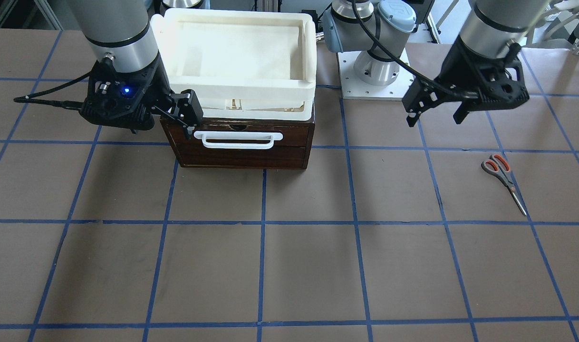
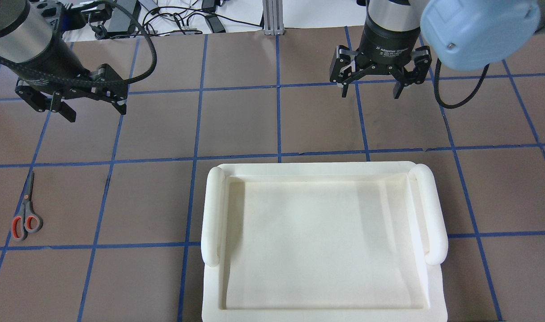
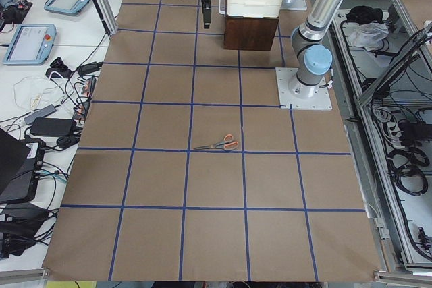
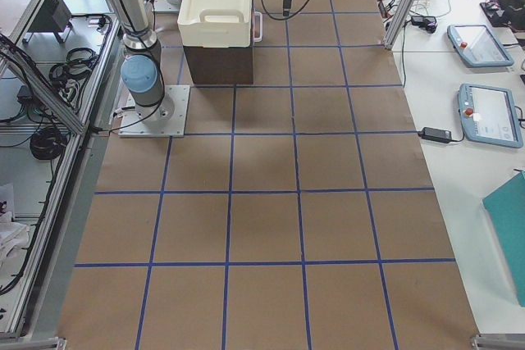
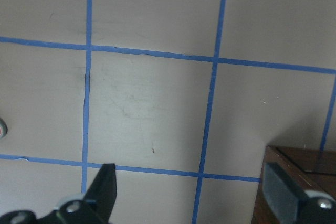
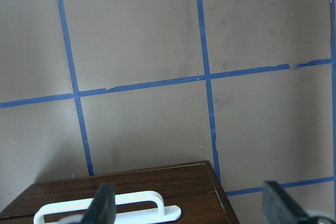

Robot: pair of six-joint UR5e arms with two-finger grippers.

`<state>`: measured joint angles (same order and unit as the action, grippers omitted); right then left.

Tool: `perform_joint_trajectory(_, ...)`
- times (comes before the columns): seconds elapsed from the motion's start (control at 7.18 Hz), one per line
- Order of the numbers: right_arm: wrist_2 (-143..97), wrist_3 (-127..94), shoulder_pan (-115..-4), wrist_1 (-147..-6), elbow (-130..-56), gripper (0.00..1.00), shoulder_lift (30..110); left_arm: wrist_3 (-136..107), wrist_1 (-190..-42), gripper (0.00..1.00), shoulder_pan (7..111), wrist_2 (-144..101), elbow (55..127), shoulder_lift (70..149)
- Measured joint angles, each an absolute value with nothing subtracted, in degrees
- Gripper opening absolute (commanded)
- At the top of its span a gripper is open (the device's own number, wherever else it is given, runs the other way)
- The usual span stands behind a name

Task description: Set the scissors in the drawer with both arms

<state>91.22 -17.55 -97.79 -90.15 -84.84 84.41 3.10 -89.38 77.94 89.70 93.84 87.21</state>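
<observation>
Next, my left gripper grabs the scissors by their grey handles to place them in the drawer, since their metal blades lie on the tabletop.
The scissors (image 1: 503, 180), grey handles lined orange-red, lie flat on the table at my left, also in the overhead view (image 2: 26, 214). My left gripper (image 1: 435, 118) (image 2: 95, 112) hangs open and empty above the table, back from the scissors. The dark brown drawer (image 1: 242, 147) is shut, and its white bar handle (image 1: 242, 139) faces the open table. My right gripper (image 1: 187, 118) is open and empty just in front of the drawer's front, at the handle's end. In the right wrist view the handle (image 6: 105, 213) lies just below my fingers (image 6: 105, 203).
A white foam tray (image 1: 237, 76) sits on top of the drawer box and hides it in the overhead view (image 2: 212, 210). The left arm's base plate (image 1: 370, 85) stands beside the box. Blue tape lines grid the brown table.
</observation>
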Motion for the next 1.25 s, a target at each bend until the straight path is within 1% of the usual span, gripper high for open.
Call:
perform_joint_trajectory(0.28,91.1,-30.9,-97.8,-93.1,-85.3,1.00,83.4,6.2,-86.4,1.00,68.0,92.1,95.9,91.8)
perform_joint_trajectory(0.84,91.0,-67.7,-100.4,-95.2,-85.4,1.00,78.0,7.7,-72.2,0.99,59.6,97.1,96.6,107.1)
perform_joint_trajectory(0.97,91.3,-77.3,-102.4,-95.0,-85.4,1.00,76.5,10.9,-67.8,0.97,57.2,97.1,97.1,110.6)
perform_joint_trajectory(1.25,91.5,-92.7,-105.9,-94.4,-85.4,1.00,73.2,19.2,-54.7,0.98,51.8,97.1,101.2,116.3)
